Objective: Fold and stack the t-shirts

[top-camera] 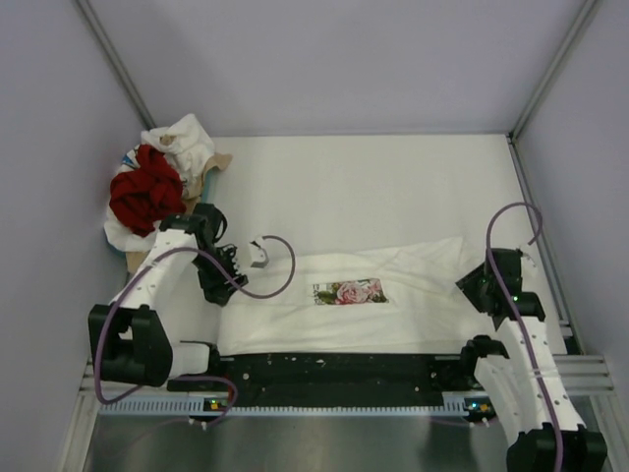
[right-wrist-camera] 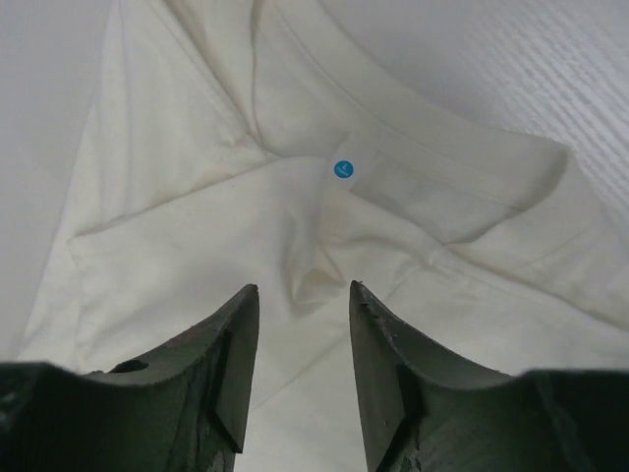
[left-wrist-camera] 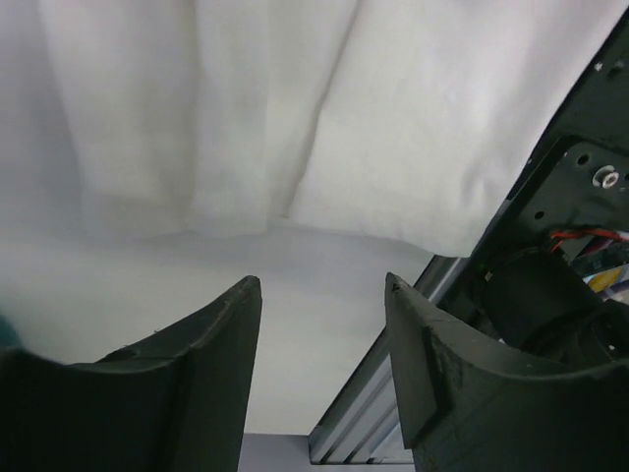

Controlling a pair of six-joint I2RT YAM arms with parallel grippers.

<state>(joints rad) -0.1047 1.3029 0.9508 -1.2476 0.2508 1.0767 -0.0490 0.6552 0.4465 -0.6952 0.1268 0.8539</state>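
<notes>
The long folded t-shirt needs to swing around for folding, so my right gripper needs to grab the white t-shirt point(top-camera: 393, 295) by its collar end point(top-camera: 459, 283) next.
A white t-shirt point(top-camera: 393, 295) with a pink-green floral print point(top-camera: 349, 292) lies folded into a long band across the table's near half. My left gripper point(top-camera: 224, 285) hangs at the band's left end. In the left wrist view it point(left-wrist-camera: 322, 285) is open over bare table, and the shirt's edge point(left-wrist-camera: 295, 128) lies just beyond the fingertips. At the band's right end is my right gripper point(top-camera: 470, 285). It point(right-wrist-camera: 303, 290) is open above the cloth near the collar point(right-wrist-camera: 423, 157), with a small pucker of cloth ahead of the tips. More t-shirts, deep red point(top-camera: 145, 192) and white point(top-camera: 182, 143), lie heaped at the far left.
The heap rests on a tray lined with brown cardboard point(top-camera: 218, 162) against the left wall. A black strip and a metal rail point(top-camera: 334, 379) run along the near edge between the arm bases. Grey walls close in the table on three sides.
</notes>
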